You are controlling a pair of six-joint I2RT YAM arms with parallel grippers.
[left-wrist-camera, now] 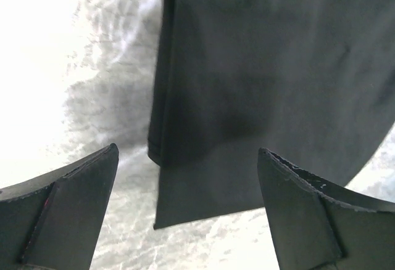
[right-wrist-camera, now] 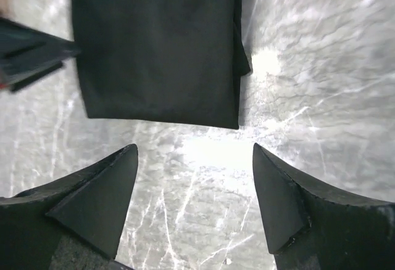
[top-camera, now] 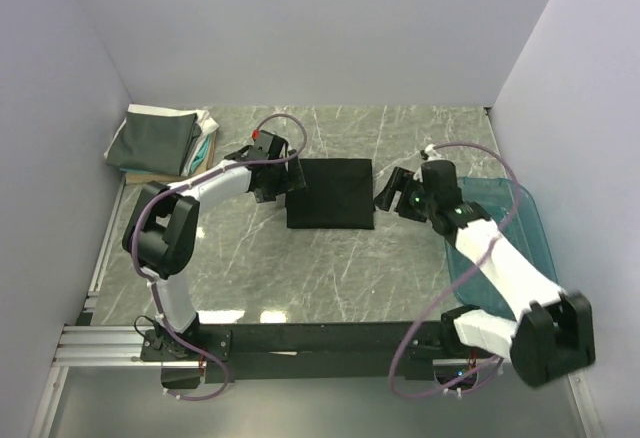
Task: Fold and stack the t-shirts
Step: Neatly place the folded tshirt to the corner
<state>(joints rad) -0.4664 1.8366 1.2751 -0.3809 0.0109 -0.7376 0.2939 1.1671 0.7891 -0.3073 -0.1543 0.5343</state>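
Note:
My left gripper grabs the folded black t-shirt by its edge facing the stack [top-camera: 289,199] [left-wrist-camera: 162,135] next, to lay the t-shirt on top.
A black t-shirt [top-camera: 331,193] lies folded into a flat rectangle at the table's middle. It also shows in the left wrist view [left-wrist-camera: 265,91] and the right wrist view [right-wrist-camera: 157,48]. My left gripper [top-camera: 287,180] is open and empty at the shirt's left edge, jaws wide above the edge's back half [left-wrist-camera: 188,153]. My right gripper [top-camera: 388,192] is open and empty just right of the shirt, over bare table [right-wrist-camera: 194,153]. A stack of folded shirts [top-camera: 160,141], dark grey on top with white, teal and tan edges below, sits at the back left corner.
A translucent teal plastic tub [top-camera: 500,228] stands at the right, under my right arm. The marble table [top-camera: 300,268] is walled by white panels at the back and sides. A black rail [top-camera: 320,338] runs along the near edge.

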